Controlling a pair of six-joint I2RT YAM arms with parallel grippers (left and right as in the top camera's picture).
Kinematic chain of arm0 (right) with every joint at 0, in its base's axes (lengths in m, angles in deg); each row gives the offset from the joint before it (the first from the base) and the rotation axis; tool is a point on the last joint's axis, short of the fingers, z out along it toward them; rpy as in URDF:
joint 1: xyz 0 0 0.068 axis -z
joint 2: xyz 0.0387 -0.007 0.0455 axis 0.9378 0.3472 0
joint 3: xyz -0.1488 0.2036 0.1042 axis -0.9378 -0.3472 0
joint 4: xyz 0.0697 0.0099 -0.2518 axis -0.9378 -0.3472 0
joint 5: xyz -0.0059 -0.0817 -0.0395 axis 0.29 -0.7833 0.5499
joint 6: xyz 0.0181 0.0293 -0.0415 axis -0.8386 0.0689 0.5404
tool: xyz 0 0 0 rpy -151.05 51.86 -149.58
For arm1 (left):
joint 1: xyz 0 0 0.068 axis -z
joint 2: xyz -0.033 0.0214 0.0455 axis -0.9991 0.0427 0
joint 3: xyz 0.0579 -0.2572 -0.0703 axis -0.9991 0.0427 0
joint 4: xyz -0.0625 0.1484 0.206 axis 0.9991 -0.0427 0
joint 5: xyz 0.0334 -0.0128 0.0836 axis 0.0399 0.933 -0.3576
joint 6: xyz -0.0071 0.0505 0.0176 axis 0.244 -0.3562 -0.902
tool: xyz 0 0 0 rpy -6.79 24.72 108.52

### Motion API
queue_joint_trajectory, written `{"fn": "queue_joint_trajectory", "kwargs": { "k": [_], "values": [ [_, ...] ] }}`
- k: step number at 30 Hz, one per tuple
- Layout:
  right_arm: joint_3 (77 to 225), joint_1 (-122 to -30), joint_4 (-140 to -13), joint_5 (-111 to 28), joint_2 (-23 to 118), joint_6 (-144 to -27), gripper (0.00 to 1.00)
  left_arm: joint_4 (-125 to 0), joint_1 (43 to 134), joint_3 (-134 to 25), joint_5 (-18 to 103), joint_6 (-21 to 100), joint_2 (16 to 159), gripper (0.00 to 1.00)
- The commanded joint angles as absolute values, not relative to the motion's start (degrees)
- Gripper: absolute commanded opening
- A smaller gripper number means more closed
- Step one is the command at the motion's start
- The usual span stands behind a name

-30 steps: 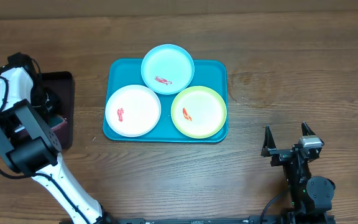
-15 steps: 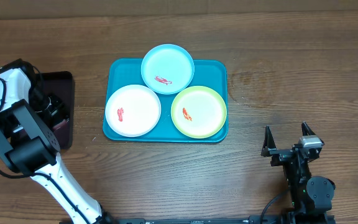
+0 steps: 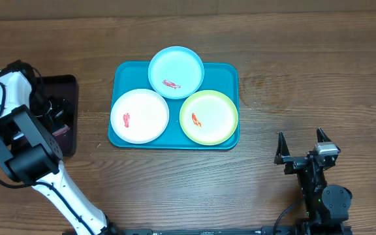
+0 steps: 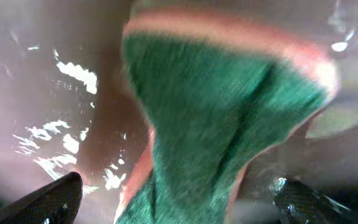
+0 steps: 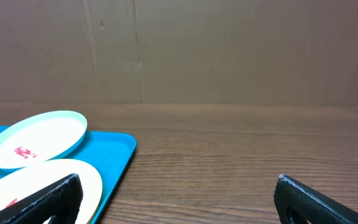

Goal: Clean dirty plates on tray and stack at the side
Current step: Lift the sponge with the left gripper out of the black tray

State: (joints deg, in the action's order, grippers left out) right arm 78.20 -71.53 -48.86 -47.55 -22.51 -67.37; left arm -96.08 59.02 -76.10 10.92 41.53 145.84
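Note:
The green sponge's wide orange-edged end should stay free to clean the plates, so my left gripper will grab the sponge across its narrow middle.
The turquoise tray (image 3: 227, 73) lies mid-table and holds three plates, each with a small red smear. The light blue plate (image 3: 176, 68) is at the back, the white plate (image 3: 142, 117) front left and the yellow-green rimmed plate (image 3: 211, 114) front right. My left gripper (image 3: 54, 112) is far left, down inside a dark maroon tray. Its fingers (image 4: 179, 196) are open on either side of a green sponge with an orange edge (image 4: 222, 112), with gaps showing. My right gripper (image 3: 301, 153) is open and empty, front right of the turquoise tray. The right wrist view (image 5: 179, 196) shows it over bare wood.
The dark maroon tray (image 3: 70, 85) stands at the table's left edge, left of the turquoise tray. The right wrist view shows the light blue plate (image 5: 39, 138), the turquoise tray's corner (image 5: 114, 155) and a brown wall behind the wooden table.
My left gripper has shifted slightly inside the dark maroon tray. The plates and the right arm have not moved.

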Motion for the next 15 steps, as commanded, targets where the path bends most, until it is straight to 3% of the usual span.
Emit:
{"fn": "queue_joint_trajectory", "kwargs": {
  "k": [1, 3, 5, 8, 9, 12, 13, 15],
  "values": [
    [77.61, -71.22, -48.47, -47.7, -23.06, -67.15, 1.0, -93.74, 59.43, -75.57, 8.6, 40.99, 147.37, 1.0],
    [77.61, -71.22, -48.47, -47.7, -23.06, -67.15, 1.0, -92.82, 59.43, -75.57, 8.6, 40.09, 147.37, 0.97],
    [77.61, -71.22, -48.47, -47.7, -23.06, -67.15, 1.0, -91.82, 59.43, -75.57, 8.58, 38.71, 147.37, 0.86],
    [77.61, -71.22, -48.47, -47.7, -23.08, -67.15, 1.0, -90.81, 59.32, -75.55, 8.53, 38.47, 147.37, 0.6],
    [77.61, -71.22, -48.47, -47.7, -23.08, -67.17, 1.0, -90.64, 59.26, -75.57, 8.49, 38.47, 147.37, 0.4],
    [77.61, -71.22, -48.47, -47.7, -23.08, -67.15, 1.0, -90.39, 58.88, -75.57, 8.36, 38.41, 147.32, 0.12],
    [77.61, -71.22, -48.47, -47.7, -23.06, -67.15, 1.0, -90.39, 58.64, -75.64, 8.38, 38.21, 147.3, 0.06],
    [77.61, -71.22, -48.47, -47.7, -23.06, -67.15, 1.0, -90.74, 58.12, -76.1, 8.42, 38.06, 147.17, 0.04]
  ]
}}
